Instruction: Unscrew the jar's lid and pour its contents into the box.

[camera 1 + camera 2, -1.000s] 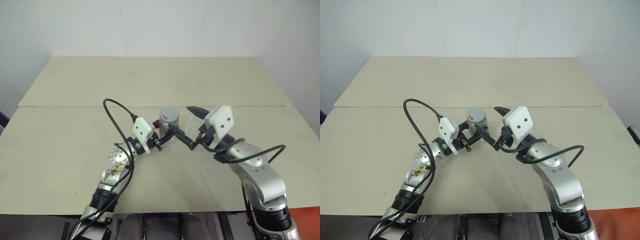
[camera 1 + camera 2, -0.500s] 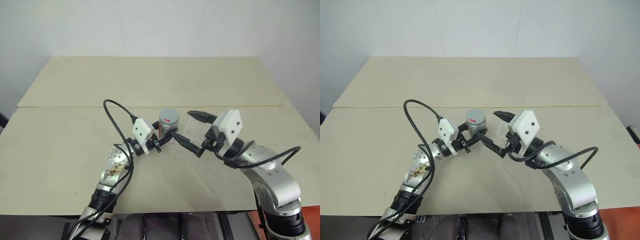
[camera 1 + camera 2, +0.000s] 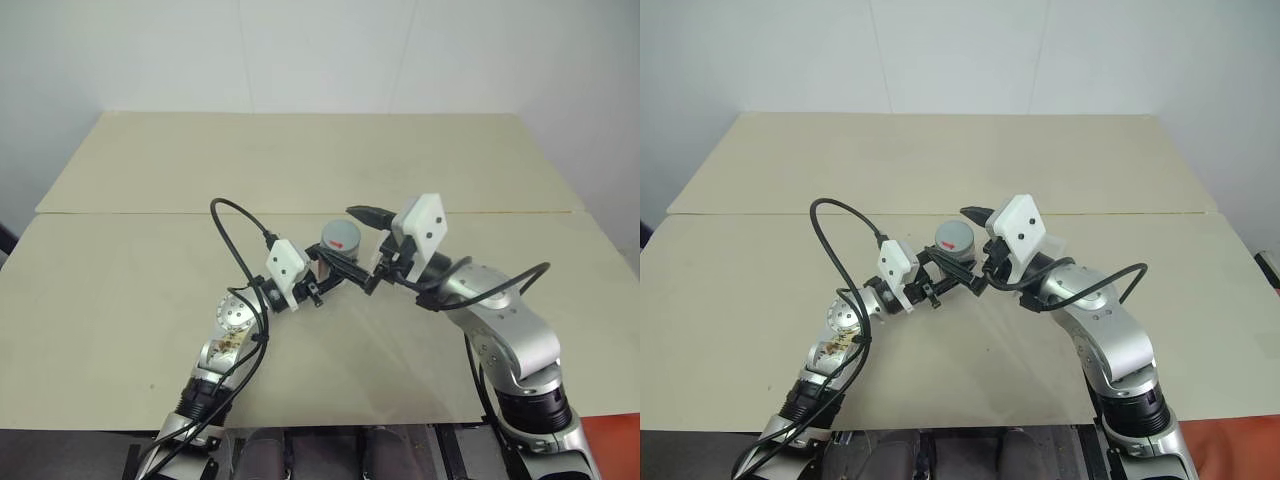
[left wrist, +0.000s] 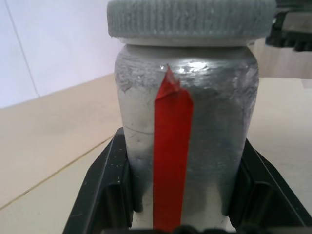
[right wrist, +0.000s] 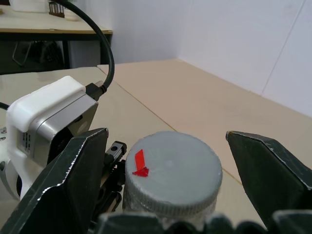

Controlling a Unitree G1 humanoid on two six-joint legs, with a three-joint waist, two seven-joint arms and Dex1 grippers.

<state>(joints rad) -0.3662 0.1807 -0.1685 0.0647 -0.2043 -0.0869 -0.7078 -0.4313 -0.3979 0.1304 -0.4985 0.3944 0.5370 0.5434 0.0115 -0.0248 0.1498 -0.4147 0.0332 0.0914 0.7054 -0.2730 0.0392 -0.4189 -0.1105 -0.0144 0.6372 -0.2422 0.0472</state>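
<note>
The grey ribbed lid (image 5: 173, 175) has my right gripper's fingers level beside its rim, so my right gripper needs to close on it now.
The silvery jar (image 4: 185, 146), with a red stripe down its side, stands upright between the black fingers (image 4: 105, 190) of my left gripper (image 3: 322, 268), which is shut on its body and holds it well above the table. The grey ribbed lid (image 5: 170, 170) with a short red mark sits on top of the jar. My right gripper (image 3: 338, 236) is open, and its two fingers (image 5: 73, 180) stand on either side of the lid with a gap on each side. The contents are hidden inside the jar.
Both grippers meet near the middle of a tan tabletop (image 3: 300, 160) with a seam running across it (image 3: 120, 212). A black cable (image 3: 225, 215) loops up from my left wrist. A white wall stands behind the table's far edge.
My right gripper has swung left from beside the jar and now straddles the lid, still open. The left gripper and the jar have stayed in place.
</note>
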